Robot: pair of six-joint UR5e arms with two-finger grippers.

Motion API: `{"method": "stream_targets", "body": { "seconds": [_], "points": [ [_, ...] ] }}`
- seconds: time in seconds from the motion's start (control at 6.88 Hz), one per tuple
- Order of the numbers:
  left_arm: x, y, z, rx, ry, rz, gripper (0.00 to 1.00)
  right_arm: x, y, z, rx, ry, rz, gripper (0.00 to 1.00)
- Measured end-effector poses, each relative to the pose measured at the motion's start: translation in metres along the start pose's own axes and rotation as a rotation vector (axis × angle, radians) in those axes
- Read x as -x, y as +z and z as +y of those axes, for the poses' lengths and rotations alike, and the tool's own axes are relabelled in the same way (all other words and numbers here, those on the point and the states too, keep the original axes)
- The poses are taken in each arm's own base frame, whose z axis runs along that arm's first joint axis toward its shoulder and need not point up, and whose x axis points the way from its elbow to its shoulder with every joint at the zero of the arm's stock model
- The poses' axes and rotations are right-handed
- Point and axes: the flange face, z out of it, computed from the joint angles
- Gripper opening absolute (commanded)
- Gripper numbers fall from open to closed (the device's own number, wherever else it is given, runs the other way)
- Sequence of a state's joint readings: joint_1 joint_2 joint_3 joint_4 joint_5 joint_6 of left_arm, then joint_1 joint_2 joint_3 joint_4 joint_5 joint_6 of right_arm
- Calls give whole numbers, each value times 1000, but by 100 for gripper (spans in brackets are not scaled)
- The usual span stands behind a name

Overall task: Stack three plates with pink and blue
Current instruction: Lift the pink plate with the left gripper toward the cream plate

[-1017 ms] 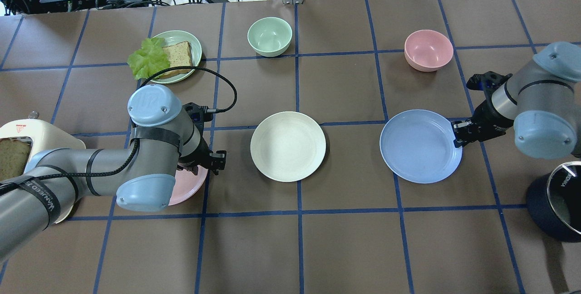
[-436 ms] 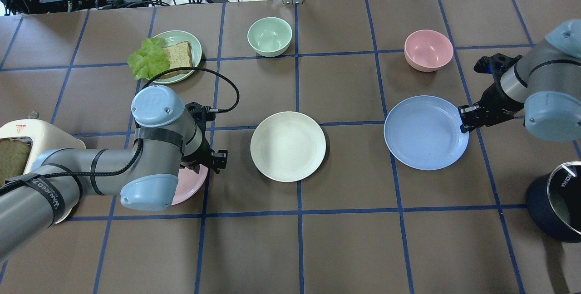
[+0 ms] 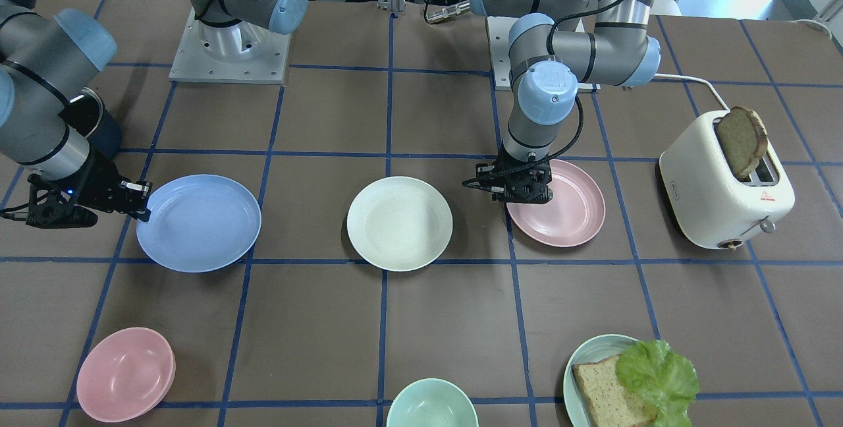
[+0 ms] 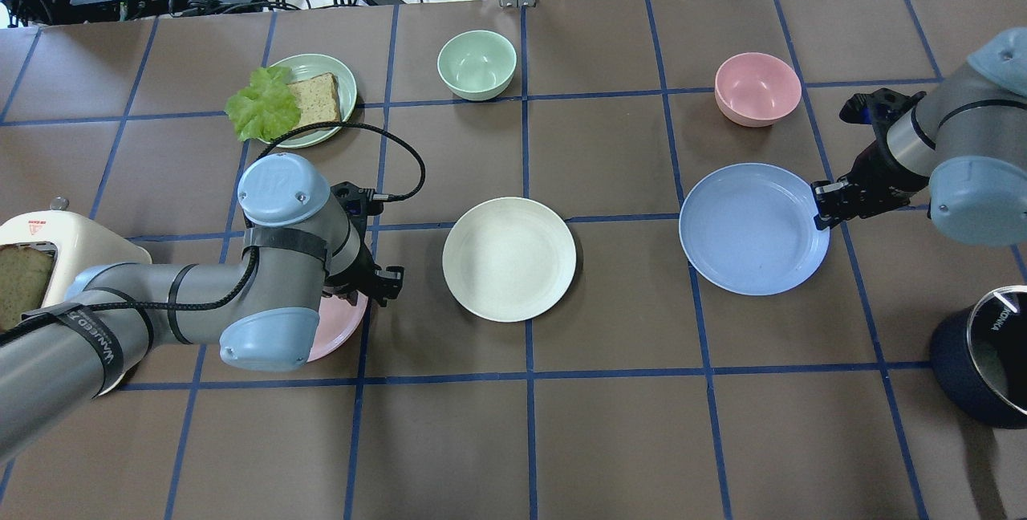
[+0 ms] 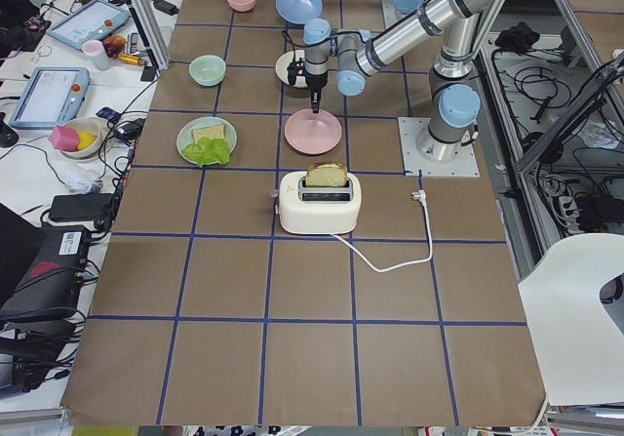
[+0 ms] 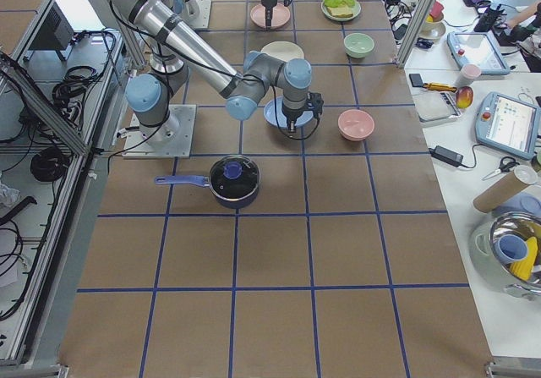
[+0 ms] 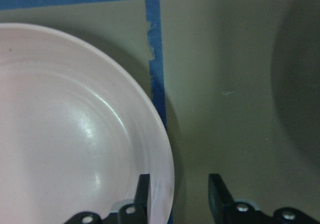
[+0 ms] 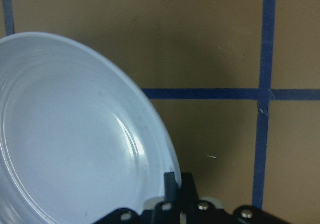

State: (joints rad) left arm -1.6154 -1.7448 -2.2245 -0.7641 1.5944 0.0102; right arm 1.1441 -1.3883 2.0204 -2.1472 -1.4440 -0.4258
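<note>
My left gripper grips the pink plate by its rim [image 7: 165,159] next, to stack the pink plate [image 7: 65,134] onto the cream-white one.
The light blue plate [image 4: 750,231] is on the right of the overhead view. My right gripper [image 4: 822,211] is shut on its right rim, which the right wrist view shows pinched between the fingers [image 8: 175,184]. The cream-white plate [image 4: 509,258] lies flat at the table's middle. The pale pink plate [image 4: 341,327] lies on the left, mostly hidden under my left arm. My left gripper [image 7: 177,194] is open and straddles the pink plate [image 7: 65,134] at its rim, one finger over the plate and one outside it.
A pink bowl [image 4: 757,88] and a mint bowl [image 4: 476,64] stand at the far side. A mint plate with bread and lettuce [image 4: 309,99] is at the far left. A toaster [image 4: 48,263] is at the left edge, and a dark pot [image 4: 983,367] at the right edge.
My right gripper has lifted the blue plate and carried it slightly away from the robot. My left arm has come down slightly, still at the pink plate's rim.
</note>
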Motion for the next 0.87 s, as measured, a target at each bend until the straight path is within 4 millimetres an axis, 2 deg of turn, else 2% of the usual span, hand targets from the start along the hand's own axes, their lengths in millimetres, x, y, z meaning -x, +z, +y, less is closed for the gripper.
{"method": "stream_targets", "body": {
  "seconds": [0.29,0.58,0.87],
  "points": [
    [0,4,-1,5,1,-1,16,0,-6,-1,4,2,-2,0],
    [0,6,-3,9,7,-2,0,2,-27,-9,19,3,-11,0],
    [3,6,-4,9,11,-35,0,2,-36,-14,40,7,-26,0]
  ]
}}
